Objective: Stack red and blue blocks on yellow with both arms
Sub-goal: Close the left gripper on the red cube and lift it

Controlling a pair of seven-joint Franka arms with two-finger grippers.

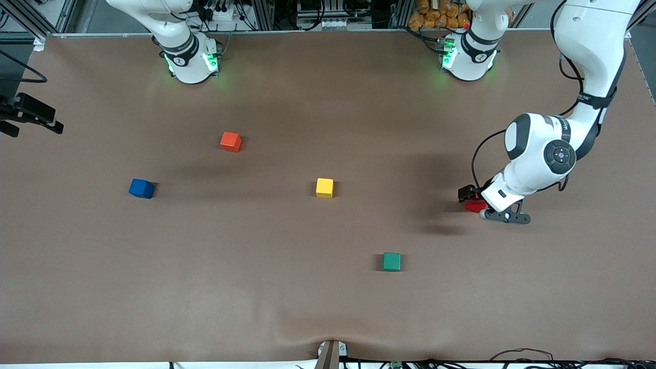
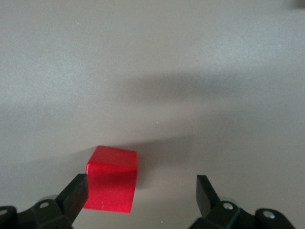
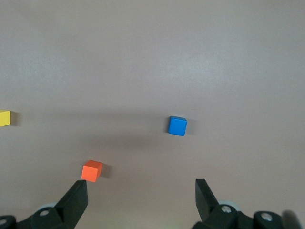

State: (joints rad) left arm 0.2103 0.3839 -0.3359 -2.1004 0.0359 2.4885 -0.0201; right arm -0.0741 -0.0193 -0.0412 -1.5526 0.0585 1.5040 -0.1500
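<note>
The robot's left gripper isn't ready to close on the red block yet: its fingers are off-centre from the block and above the block's top, so they would miss if they closed now, and the gripper needs to move about 4 cm lower and about 2 cm across, to centre the block between its fingers, first.
The red block [image 1: 474, 206] lies on the table toward the left arm's end. My left gripper [image 1: 474, 203] is low above it and open. In the left wrist view the red block [image 2: 112, 179] sits between the fingers of the left gripper [image 2: 142, 191], close against one fingertip [image 2: 76, 193] and well apart from the other. The blue block [image 1: 141, 188] lies toward the right arm's end and shows in the right wrist view [image 3: 177, 125]. The yellow cube [image 1: 324, 187] lies mid-table. My right gripper [image 3: 141, 193] is open and empty, high over the table; the front view shows only part of it.
An orange-red cube [image 1: 230, 141] lies farther from the front camera than the blue block, also in the right wrist view [image 3: 92, 170]. A green cube [image 1: 392, 261] lies nearer the front camera than the yellow cube. My right gripper [image 1: 31, 113] juts in at the right arm's end.
</note>
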